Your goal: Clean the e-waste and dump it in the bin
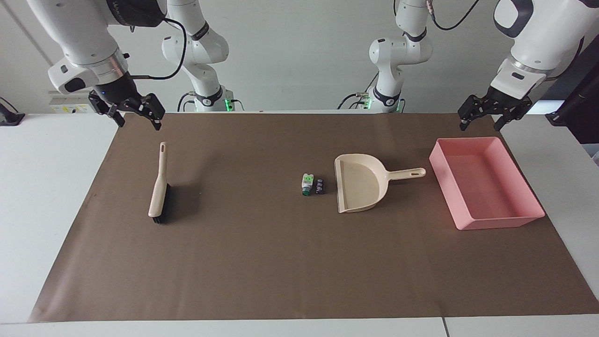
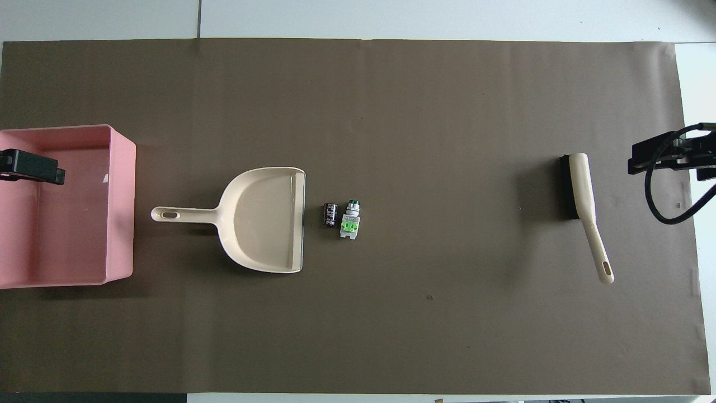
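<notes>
The broad pan of the dustpan spreads far wider than the robot's left gripper, so the left gripper next needs to grab the dustpan by its narrow handle (image 2: 185,215).
The e-waste lies mid-mat: a white-and-green part (image 1: 306,184) (image 2: 350,219) and a black blocky piece (image 1: 320,186) (image 2: 330,215), side by side. Both lie just in front of the open mouth of the beige dustpan (image 1: 358,187) (image 2: 263,221). The pink bin (image 1: 500,220) (image 2: 120,207) stands at the left arm's end, with the dustpan's handle pointing at it. My left gripper (image 1: 481,124) (image 2: 31,168) hangs open and empty in the air over the bin. My right gripper (image 1: 139,120) (image 2: 665,157) hangs open and empty over the mat's edge at the right arm's end.
A beige hand brush with black bristles (image 1: 159,192) (image 2: 584,207) lies on the brown mat (image 1: 281,262) toward the right arm's end, its handle pointing toward the robots. The white tabletop shows around the mat.
</notes>
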You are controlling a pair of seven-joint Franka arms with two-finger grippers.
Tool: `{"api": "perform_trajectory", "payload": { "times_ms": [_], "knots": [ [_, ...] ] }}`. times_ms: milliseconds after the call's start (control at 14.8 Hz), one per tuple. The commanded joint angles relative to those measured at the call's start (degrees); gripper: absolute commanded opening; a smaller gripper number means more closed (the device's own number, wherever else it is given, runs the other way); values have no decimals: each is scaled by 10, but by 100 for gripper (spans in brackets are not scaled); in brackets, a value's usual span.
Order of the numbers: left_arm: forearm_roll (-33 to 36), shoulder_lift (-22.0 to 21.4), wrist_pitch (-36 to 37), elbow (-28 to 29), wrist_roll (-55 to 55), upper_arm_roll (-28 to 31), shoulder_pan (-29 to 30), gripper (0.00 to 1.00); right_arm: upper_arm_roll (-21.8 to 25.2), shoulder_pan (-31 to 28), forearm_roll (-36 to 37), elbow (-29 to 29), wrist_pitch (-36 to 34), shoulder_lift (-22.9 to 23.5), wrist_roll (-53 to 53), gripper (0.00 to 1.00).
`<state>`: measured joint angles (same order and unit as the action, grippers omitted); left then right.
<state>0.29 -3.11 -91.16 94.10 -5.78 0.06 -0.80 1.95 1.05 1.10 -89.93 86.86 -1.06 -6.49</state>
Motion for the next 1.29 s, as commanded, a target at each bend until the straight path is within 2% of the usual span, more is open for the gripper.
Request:
{"api": "perform_trajectory", "payload": {
  "times_ms": [0, 406, 610, 745, 813, 880, 1016, 1084, 1219],
  "knots": [
    [-2, -21, 3, 27, 0, 10, -13, 99, -2, -5, -2, -12, 10, -8, 13, 100],
    [-2, -19, -2, 21, 4, 8, -16, 99, -1, -4, -2, -16, 15, -10, 7, 100],
    [-2, -23, 45, 23, 5, 8, -16, 99, -2, -4, -1, -26, 17, -13, 10, 100],
    [-2, -23, 35, 25, 3, 5, -17, 99, -1, -5, 0, -31, 29, -14, 22, 100],
    [-2, -23, 14, 27, 3, 4, -17, 99, -1, -7, 0, -51, 36, -22, 26, 100],
    [-2, -23, -2, 29, -2, 3, -17, 99, -1, -12, 0, -95, 65, -40, 27, 100],
    [-2, -23, -54, 42, -31, -2, -28, 99, -1, -10, 0, -209, 133, -92, 28, 100],
    [-2, -25, -73, 52, -54, -3, -30, 99, 0, -11, 0, -255, 161, -111, 39, 100],
    [-2, -29, -81, 64, -154, -4, -34, 99, 1, -25, 1, -306, 196, -120, 84, 100]
  ]
}}
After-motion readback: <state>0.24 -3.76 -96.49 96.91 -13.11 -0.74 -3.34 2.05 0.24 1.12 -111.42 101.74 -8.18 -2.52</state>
